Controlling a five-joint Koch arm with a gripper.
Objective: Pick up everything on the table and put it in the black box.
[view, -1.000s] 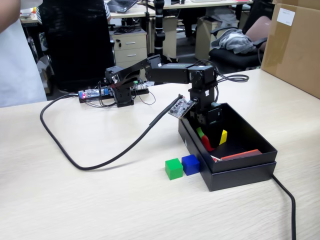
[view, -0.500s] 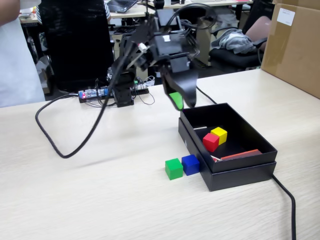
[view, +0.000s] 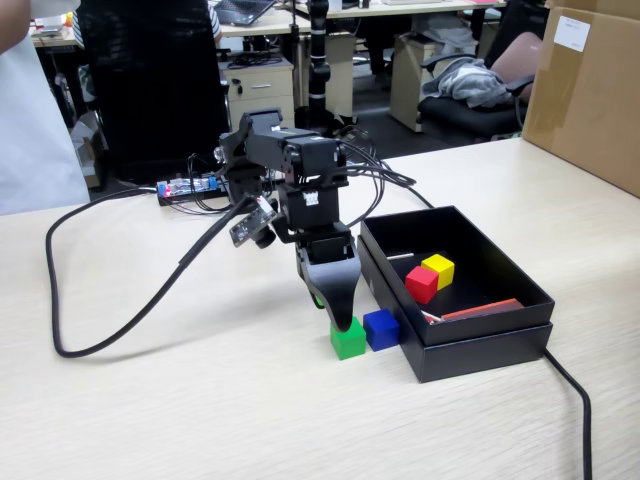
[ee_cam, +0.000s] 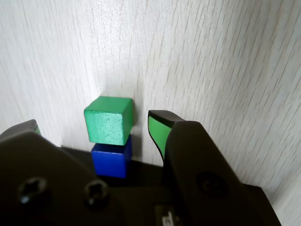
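Note:
My gripper should put the cube in the black box [view: 470,345], so it should next grab the green cube [view: 348,340] by its opposite sides.
A green cube [view: 348,340] sits on the light wood table, touching a blue cube [view: 381,329] that lies against the black box [view: 470,345]. In the box lie a red cube [view: 421,284], a yellow cube [view: 438,270] and a flat red piece [view: 480,309]. My gripper [view: 340,315] points down right over the green cube. In the wrist view the gripper [ee_cam: 94,123] is open, with the green cube [ee_cam: 109,125] between its green-padded jaws and the blue cube [ee_cam: 111,160] just behind it. The jaws stand apart from the cube's sides.
A thick black cable [view: 100,340] loops across the table on the left. Another cable [view: 575,400] runs past the box's right corner. A cardboard box [view: 590,90] stands at the far right. A circuit board [view: 190,187] lies at the arm's base.

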